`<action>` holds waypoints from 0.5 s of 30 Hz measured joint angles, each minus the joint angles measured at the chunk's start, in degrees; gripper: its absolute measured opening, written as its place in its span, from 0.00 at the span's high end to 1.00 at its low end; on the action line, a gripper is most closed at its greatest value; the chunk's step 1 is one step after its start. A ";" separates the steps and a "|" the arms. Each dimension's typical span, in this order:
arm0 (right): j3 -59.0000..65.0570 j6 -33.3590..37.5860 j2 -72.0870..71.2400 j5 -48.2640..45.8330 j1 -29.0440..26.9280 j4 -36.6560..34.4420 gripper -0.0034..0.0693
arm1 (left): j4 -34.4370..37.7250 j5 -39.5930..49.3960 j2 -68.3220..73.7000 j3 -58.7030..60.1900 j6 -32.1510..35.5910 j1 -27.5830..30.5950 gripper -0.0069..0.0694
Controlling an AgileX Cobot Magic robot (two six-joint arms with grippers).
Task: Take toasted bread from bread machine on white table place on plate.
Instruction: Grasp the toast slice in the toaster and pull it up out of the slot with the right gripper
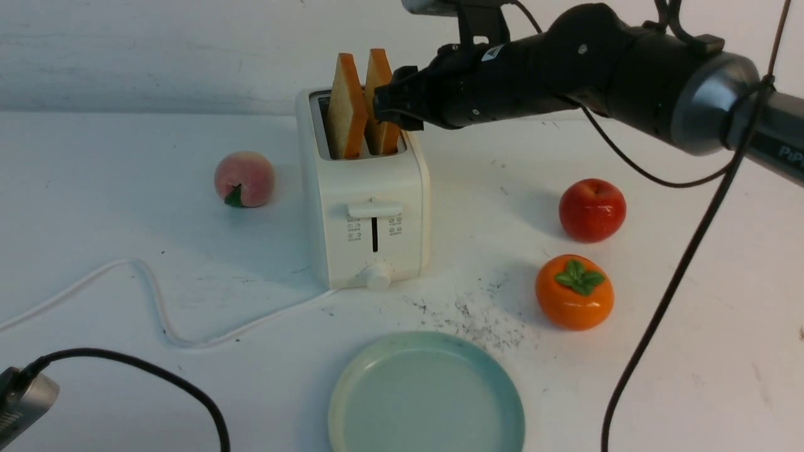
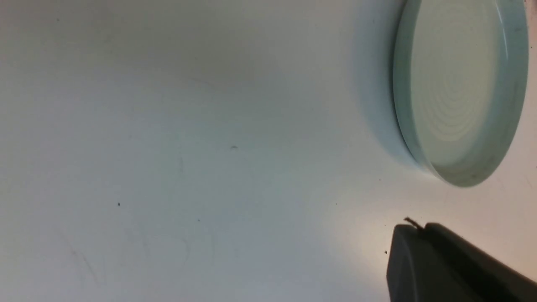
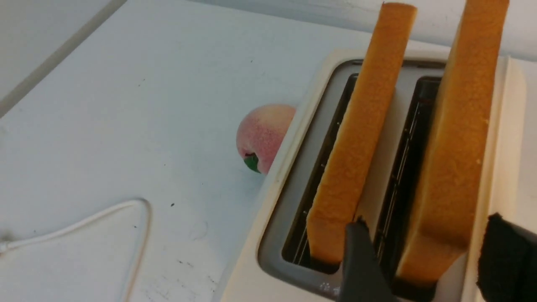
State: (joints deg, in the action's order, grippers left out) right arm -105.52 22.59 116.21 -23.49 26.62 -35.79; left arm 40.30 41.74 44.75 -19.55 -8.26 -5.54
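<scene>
The slice is beside the toaster's rim. My right gripper needs to grab it next by its crust edge, to lift toast out for the plate.
The cream-white bread machine stands mid-table on the white table. Two slices of toasted bread stand upright in its slots, the left slice and the right slice. My right gripper is open at the toaster's top. In the right wrist view its fingers straddle the right slice near its lower end, with the other slice beside it. The pale blue-green plate lies empty at the front. My left gripper is shut and empty, low over the table near the plate.
A peach lies left of the toaster. A red apple and an orange persimmon lie to its right. The toaster's white cord trails front left. A black cable hangs from the right arm. Dark specks mark the table near the plate.
</scene>
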 joint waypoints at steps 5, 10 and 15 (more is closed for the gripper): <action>0.00 0.05 1.23 2.40 0.00 -0.28 0.43 | 0.00 0.00 0.00 0.00 0.00 0.00 0.91; 0.00 0.19 2.54 3.13 0.00 -0.55 0.43 | 0.00 0.00 0.00 0.00 0.00 0.00 0.91; 0.00 0.19 2.93 4.89 0.00 -0.57 0.51 | 0.00 0.00 0.00 0.00 0.00 0.00 0.90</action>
State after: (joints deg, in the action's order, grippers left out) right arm -105.52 22.78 119.13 -18.60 26.62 -36.36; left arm 40.30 41.74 44.75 -19.55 -8.26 -5.54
